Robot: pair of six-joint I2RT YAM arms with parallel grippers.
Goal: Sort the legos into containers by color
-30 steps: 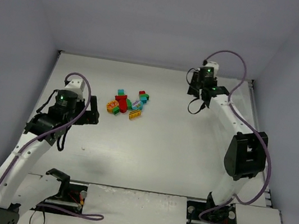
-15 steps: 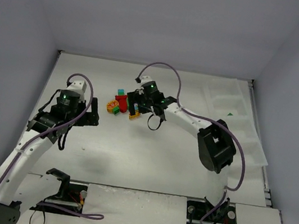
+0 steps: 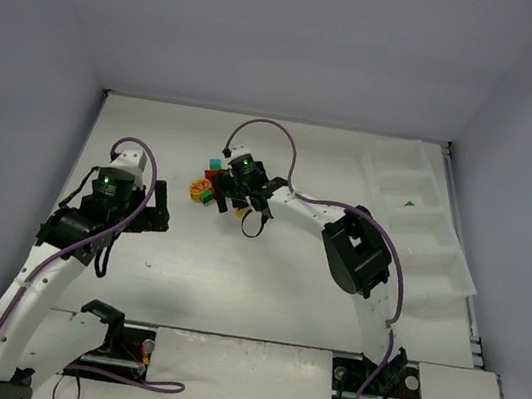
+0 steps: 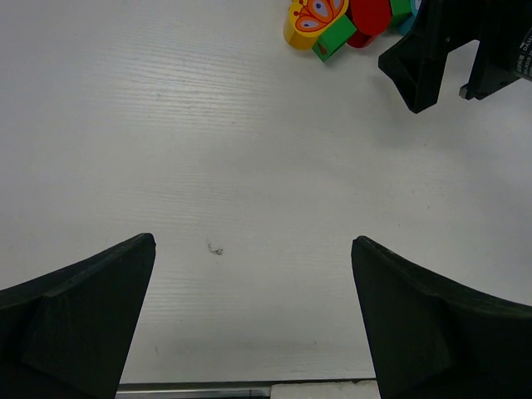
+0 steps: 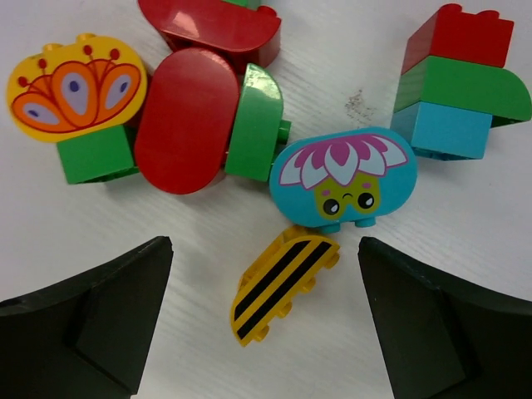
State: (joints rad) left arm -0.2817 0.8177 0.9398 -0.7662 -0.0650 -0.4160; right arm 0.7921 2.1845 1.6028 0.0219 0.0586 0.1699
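The striped yellow brick is below my right gripper's fingers, so they would miss it if I closed now. I should lower them first, then close on the brick.
The legos [image 3: 215, 187] lie in a small pile on the white table. My right gripper [image 5: 264, 246] hangs open just above them, and a yellow brick with black stripes [image 5: 284, 284] lies loose on the table between its fingers. Above that brick are a teal flower-face brick [image 5: 342, 176], a red oval brick [image 5: 187, 120] and a red-green-teal stack [image 5: 455, 81]. The same gripper [image 3: 233, 198] covers part of the pile in the top view. My left gripper [image 4: 253, 239] stands open over bare table, left of the pile [image 4: 320, 18]. The containers [image 3: 415, 215] lie at the back right.
One small green brick [image 3: 409, 201] sits in a compartment of the tray. The right arm's elbow [image 3: 354, 249] stretches across the middle of the table. Walls close off the table at the back and on both sides.
The right arm swung from the tray at the back right over to the lego pile, and its jaws opened. The left arm shifted only slightly.
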